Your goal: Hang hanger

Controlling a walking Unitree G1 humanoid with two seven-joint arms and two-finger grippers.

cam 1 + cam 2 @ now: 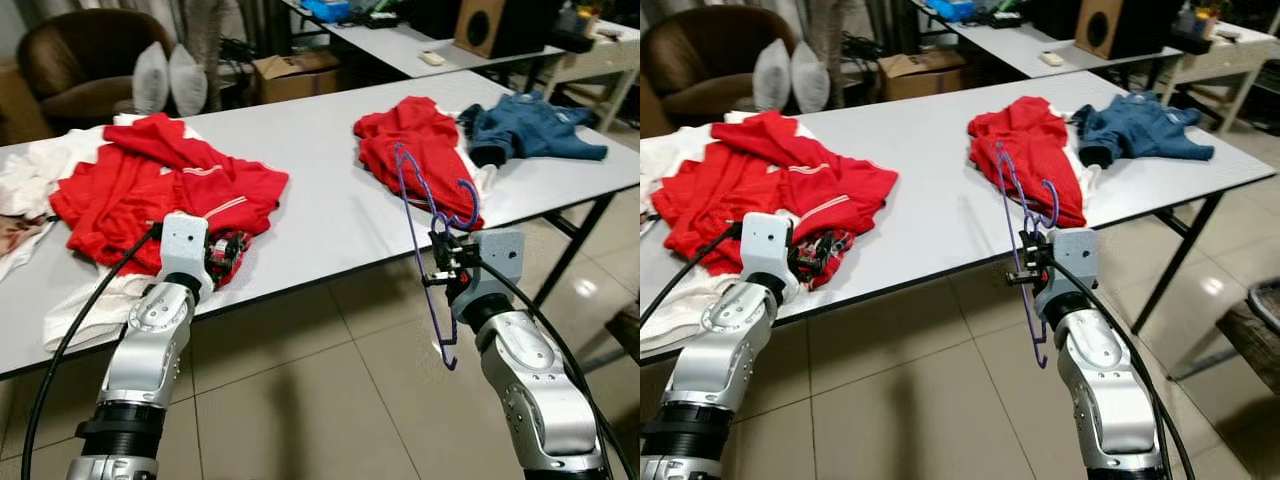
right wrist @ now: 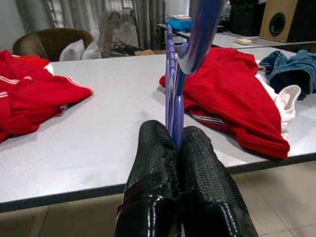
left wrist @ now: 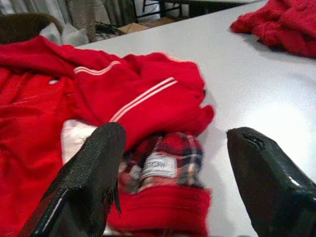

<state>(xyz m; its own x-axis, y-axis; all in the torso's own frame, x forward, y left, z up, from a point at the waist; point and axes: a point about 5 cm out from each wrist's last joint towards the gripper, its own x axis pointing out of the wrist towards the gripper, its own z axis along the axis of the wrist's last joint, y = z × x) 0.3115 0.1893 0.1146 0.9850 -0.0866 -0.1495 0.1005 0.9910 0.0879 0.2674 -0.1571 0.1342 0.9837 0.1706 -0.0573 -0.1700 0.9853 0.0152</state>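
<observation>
My left gripper grabs the collar's raised, white-striped red edge to the left of the label next, since the rest of the red garment (image 1: 150,185) lies slack in a heap.
A purple plastic hanger (image 1: 430,230) stands upright in front of the table's near edge, and my right gripper (image 1: 441,262) is shut on its neck. In the right wrist view the hanger (image 2: 174,74) rises from between the closed fingers (image 2: 153,173). My left gripper (image 1: 218,258) hovers open at the table edge over the collar of a red garment (image 1: 165,190). Between its two fingers (image 3: 94,173) the left wrist view shows that garment's plaid-lined neck label (image 3: 158,165). A second red garment (image 1: 415,150) lies on the table beyond the hanger.
The long white table (image 1: 320,200) also carries a blue denim jacket (image 1: 530,128) at its right end and white cloth (image 1: 25,185) at its left. A brown armchair (image 1: 85,60), a cardboard box (image 1: 295,75) and a second table with a speaker (image 1: 480,25) stand behind. Tiled floor lies below.
</observation>
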